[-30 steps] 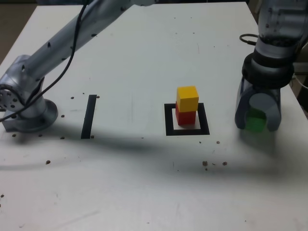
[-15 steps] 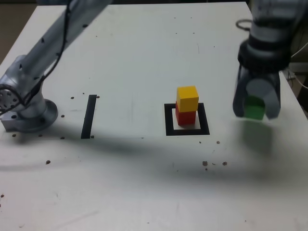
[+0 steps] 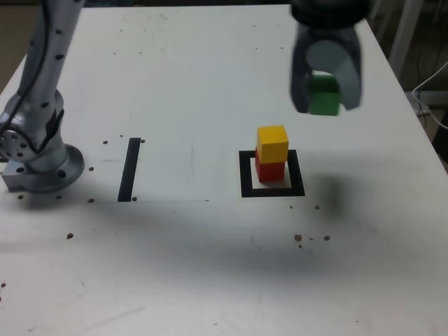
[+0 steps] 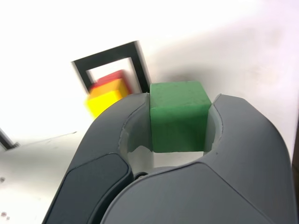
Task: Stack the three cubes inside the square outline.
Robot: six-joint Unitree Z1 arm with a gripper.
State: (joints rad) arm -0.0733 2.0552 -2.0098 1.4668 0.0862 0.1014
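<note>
The green cube [image 3: 324, 96] is above and beside the yellow cube [image 3: 272, 143] in the exterior view. It would fall past the stack if my gripper opened now, so I should first move it about 5 cm across, over the yellow cube, and about 4 cm down.
My gripper [image 3: 325, 94] hangs in the air, shut on the green cube [image 3: 324, 96], a little above and to the exterior view's right of the stack. The yellow cube [image 3: 272, 143] sits on the red cube [image 3: 269, 170] inside the square outline [image 3: 272, 191] of black tape. In the wrist view the green cube [image 4: 179, 116] is clamped between the grey fingers [image 4: 117, 126] of the gripper [image 4: 180, 119]. Beyond it show the yellow cube [image 4: 105, 99], the red cube [image 4: 108, 79] and the outline [image 4: 110, 56].
The arm's grey base [image 3: 35, 157] stands at the exterior view's left on the white table [image 3: 196, 259]. A straight black strip [image 3: 130, 169] lies between the base and the outline. Small dark specks are scattered on the table's near half.
The gripper has lifted the green cube off the table at the exterior view's right and carried it up and leftward, toward the stack. The stack has not moved.
</note>
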